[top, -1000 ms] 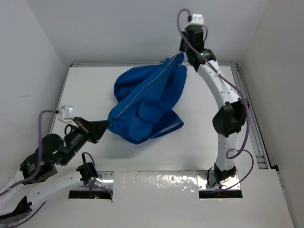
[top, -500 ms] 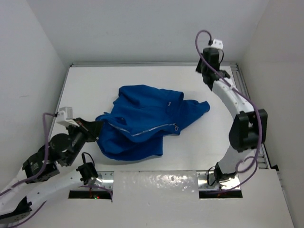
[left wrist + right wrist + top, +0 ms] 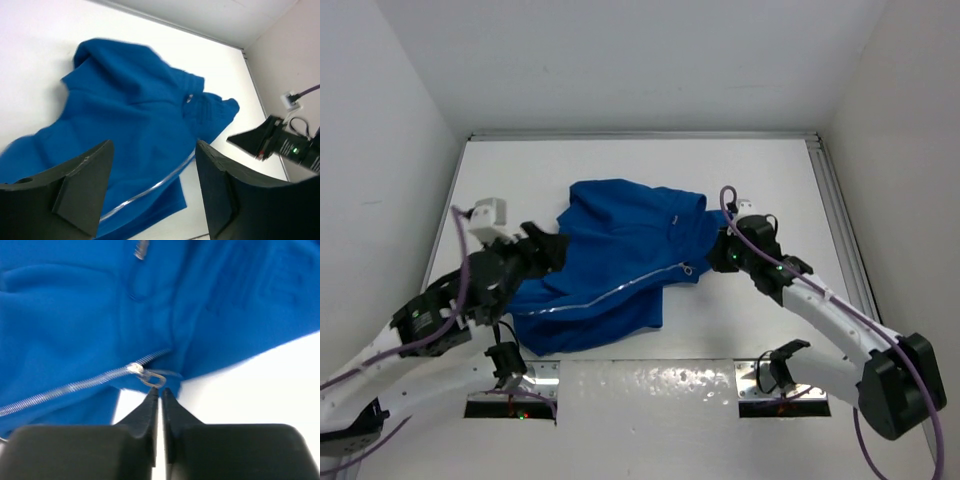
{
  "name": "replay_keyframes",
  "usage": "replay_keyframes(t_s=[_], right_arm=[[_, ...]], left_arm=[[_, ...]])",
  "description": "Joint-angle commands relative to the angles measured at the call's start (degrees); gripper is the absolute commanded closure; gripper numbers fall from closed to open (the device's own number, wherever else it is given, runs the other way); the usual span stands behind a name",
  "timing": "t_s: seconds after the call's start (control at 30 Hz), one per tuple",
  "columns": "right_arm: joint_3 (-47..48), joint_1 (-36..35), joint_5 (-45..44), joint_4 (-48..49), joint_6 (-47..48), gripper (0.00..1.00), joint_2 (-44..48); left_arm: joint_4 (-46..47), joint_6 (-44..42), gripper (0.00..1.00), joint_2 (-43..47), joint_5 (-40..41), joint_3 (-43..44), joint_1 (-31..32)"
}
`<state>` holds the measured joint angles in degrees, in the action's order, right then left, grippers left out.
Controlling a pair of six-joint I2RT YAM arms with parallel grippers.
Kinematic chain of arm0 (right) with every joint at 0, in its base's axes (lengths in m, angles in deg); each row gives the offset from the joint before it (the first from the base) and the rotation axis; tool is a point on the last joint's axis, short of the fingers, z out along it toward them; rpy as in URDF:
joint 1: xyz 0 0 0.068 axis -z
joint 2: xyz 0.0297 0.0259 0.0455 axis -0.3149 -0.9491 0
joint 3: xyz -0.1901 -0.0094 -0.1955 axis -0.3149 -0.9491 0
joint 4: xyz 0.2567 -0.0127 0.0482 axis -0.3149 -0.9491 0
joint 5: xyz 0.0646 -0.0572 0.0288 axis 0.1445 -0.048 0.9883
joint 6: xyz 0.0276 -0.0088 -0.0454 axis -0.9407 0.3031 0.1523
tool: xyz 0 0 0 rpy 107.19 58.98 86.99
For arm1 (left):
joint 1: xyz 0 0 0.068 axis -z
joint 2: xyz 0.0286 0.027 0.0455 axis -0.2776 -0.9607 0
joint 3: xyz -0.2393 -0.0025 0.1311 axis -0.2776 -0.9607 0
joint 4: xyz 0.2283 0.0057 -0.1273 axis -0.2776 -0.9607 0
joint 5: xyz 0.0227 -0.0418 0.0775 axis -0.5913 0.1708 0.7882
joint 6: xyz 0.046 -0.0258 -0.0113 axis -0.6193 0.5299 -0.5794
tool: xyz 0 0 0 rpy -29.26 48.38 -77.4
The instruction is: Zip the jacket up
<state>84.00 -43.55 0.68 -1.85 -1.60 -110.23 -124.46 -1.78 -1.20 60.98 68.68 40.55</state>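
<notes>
My left gripper pinches the jacket along its zipper just short of the ring pull next, so the pull stays free for my right gripper to zip.
The royal-blue jacket lies crumpled on the white table. Its pale zipper runs diagonally across the front to a ring pull near the right edge. My left gripper hovers open over the jacket's left part; in the left wrist view its fingers stand wide apart above the zipper. My right gripper is low at the jacket's right edge. In the right wrist view it is shut, tips just short of the ring pull.
White walls close in the table at the back and both sides. A metal rail runs along the right edge. The arm bases sit at the near edge. Another small metal zip pull shows near the jacket's collar.
My left gripper opened, let go of the jacket's left edge and moved in over it. The right arm swung from the back right down to the ring pull. The jacket settled flatter.
</notes>
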Motion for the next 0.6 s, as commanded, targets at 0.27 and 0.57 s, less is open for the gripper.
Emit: replay_keyframes(t_s=[0.27,0.57], right_arm=[[-7.1,0.5,-2.8,-4.1,-6.1,1.0,14.3],[-8.0,0.5,-3.5,-9.9,-6.9,1.0,22.0]], left_arm=[[34.5,-18.0,0.34,-33.0,-25.4,-7.3,0.7],[47.6,-31.2,0.29,-55.7,-28.5,-4.8,1.3]])
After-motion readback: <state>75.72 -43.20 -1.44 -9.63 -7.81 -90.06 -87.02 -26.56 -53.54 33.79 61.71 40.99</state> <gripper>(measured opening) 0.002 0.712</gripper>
